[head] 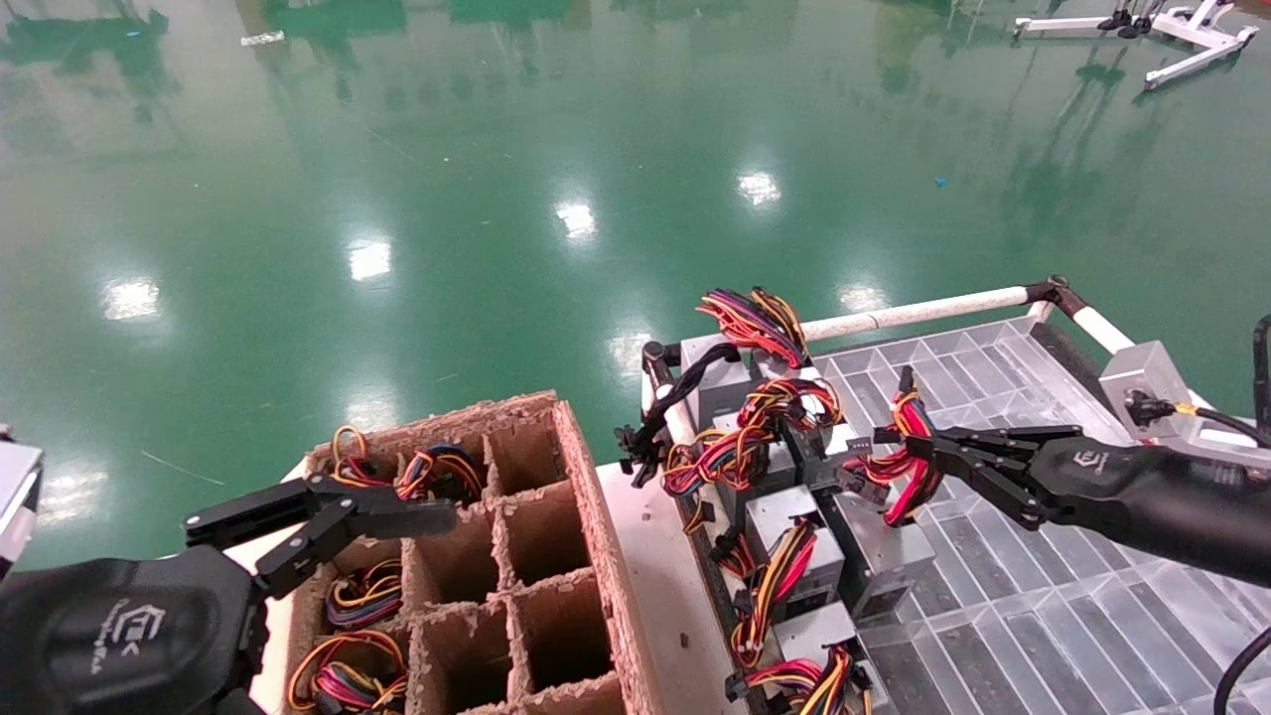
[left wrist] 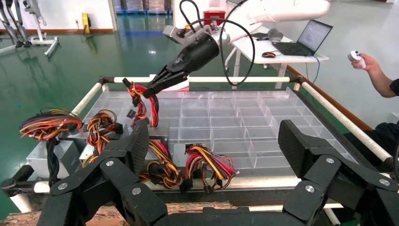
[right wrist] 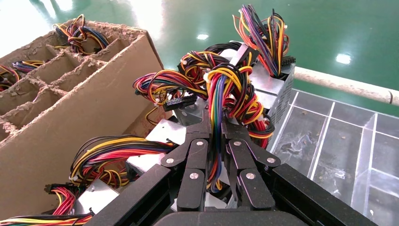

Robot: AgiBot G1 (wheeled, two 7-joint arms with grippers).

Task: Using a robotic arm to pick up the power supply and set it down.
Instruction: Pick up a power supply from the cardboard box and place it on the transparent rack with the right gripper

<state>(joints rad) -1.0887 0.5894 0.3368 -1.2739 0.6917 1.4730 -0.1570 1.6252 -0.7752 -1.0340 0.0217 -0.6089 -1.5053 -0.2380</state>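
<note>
I need to release the power supply from my right gripper, because the power supply's lower end rests in the clear tray close beside the neighbouring grey supply (head: 792, 542).
The power supply (head: 879, 558) is a small grey box with a dark label. It sits tilted at the near-left part of the clear tray (head: 1003, 616). Its mostly red wire bundle (head: 909, 465) rises above it. My right gripper (head: 918, 449), on the robotic arm (head: 1142, 487), is shut on that bundle. In the right wrist view the wires (right wrist: 230, 94) run between the closed fingers of the right gripper (right wrist: 215, 123). The left wrist view shows the same grip on the bundle (left wrist: 141, 101) from afar. My left gripper (head: 323, 504) hangs wide open over the cardboard crate, holding nothing.
Several like grey boxes with yellow-orange wires (head: 784, 571) line the tray's left edge. A divided cardboard crate (head: 541, 541) with wire bundles stands to the left. A white rail (head: 923, 311) borders the tray. A person's hand with a remote (left wrist: 360, 59) and a laptop table (left wrist: 291, 47) lie beyond.
</note>
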